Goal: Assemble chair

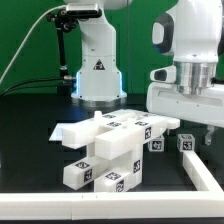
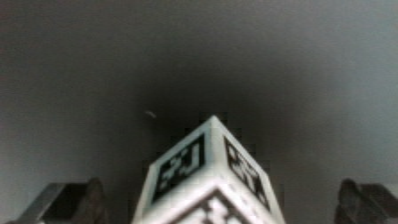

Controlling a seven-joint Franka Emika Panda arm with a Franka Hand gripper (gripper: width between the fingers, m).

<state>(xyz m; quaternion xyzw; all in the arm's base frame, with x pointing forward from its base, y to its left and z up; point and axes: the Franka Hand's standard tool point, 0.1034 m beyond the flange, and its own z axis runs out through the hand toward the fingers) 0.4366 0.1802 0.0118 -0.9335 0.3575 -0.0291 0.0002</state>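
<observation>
The gripper's fingers are on either side of the tagged white cube [image 1: 186, 142] [image 2: 212, 185], so my gripper closes on the cube next.
The chair pieces [image 1: 110, 145] stand joined as a partly built chair of white tagged slabs and bars at the middle of the black table. Two small tagged cubes sit to the exterior view's right of the partly built chair, one [image 1: 157, 143] nearer it and one [image 1: 186, 143] further right. My gripper [image 1: 192, 130] hangs just above the further cube, open. In the wrist view a tagged white piece [image 2: 205, 170] stands corner-up between my two dark fingers [image 2: 71, 202], with a gap on each side. My gripper [image 2: 217, 208] holds nothing.
A long thin white rail [image 1: 205, 178] runs along the table's front and right side. A robot base [image 1: 98, 78] stands behind the partly built chair, with cables trailing to the exterior view's left. A green wall is at the back.
</observation>
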